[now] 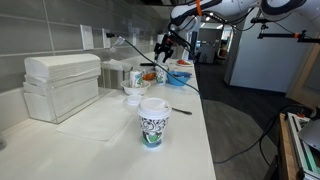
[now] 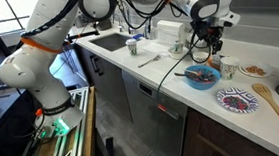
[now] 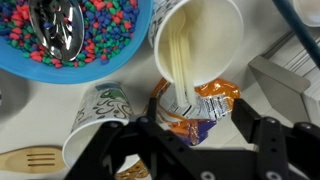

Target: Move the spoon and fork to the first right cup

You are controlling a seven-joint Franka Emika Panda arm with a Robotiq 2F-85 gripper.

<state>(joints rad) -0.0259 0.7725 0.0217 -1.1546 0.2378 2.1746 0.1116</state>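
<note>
My gripper should close on the handles now, because my open fingers are on either side of the pale handle ends, with their ends at the same depth, past the white cup's rim.
In the wrist view a white cup holds pale, long utensil handles; I cannot tell spoon from fork. An orange snack packet lies just below the cup. A patterned cup stands to its left. My gripper is open and empty, its fingers spread above the packet and near the cup's edge. In both exterior views the gripper hangs over the group of cups beside the blue bowl. A pale utensil lies on the counter further along.
A blue bowl of coloured beads holds a metal scoop. A wooden spoon lies near a patterned plate. A patterned cup stands at the counter's front. White plastic boxes and a sink are nearby.
</note>
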